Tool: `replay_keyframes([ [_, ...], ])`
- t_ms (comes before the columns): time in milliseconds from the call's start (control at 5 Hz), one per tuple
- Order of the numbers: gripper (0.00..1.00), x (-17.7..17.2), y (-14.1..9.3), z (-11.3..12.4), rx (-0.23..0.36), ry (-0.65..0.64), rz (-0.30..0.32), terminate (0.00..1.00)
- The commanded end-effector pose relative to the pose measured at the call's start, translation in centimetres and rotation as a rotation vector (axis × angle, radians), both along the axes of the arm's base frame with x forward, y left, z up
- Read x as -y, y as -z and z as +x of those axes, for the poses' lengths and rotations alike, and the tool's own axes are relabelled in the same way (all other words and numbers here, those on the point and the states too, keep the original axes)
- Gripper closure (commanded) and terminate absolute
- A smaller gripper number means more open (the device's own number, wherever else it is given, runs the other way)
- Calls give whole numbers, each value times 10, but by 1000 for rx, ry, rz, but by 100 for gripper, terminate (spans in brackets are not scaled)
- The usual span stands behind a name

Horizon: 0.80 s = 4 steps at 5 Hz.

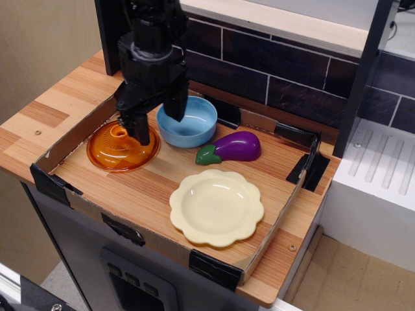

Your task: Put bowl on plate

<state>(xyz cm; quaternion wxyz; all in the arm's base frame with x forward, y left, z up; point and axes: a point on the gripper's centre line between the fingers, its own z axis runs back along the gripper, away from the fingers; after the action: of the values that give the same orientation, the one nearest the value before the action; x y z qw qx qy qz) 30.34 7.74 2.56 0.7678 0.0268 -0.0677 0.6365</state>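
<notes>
My gripper grabs the bowl's thin rim on the side facing the orange dish next, since the light-blue bowl's body spreads wider than my open fingers.
The light-blue bowl sits at the back of the cardboard tray, between the orange dish and the eggplant. The cream-yellow scalloped plate lies empty at the tray's front right, apart from the bowl. My black gripper is open and hangs over the bowl's left rim. One finger is outside the bowl, over the orange dish's edge. The other finger is over the bowl's inside. I cannot tell whether either finger touches the bowl.
An orange translucent ridged dish lies left of the bowl. A purple toy eggplant lies between bowl and plate. The low cardboard tray wall rings everything. A dark tiled wall stands behind and a white rack to the right.
</notes>
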Motion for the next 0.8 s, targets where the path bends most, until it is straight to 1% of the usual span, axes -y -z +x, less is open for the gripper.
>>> replay_keyframes([
  [0,100,7,-2,1,55,-36,-22,0],
  [200,100,8,3,1,53,-41,-20,0],
  [400,100,5,2,3,65,-40,-19,0],
  [600,100,5,-9,4,99,-31,-19,0],
])
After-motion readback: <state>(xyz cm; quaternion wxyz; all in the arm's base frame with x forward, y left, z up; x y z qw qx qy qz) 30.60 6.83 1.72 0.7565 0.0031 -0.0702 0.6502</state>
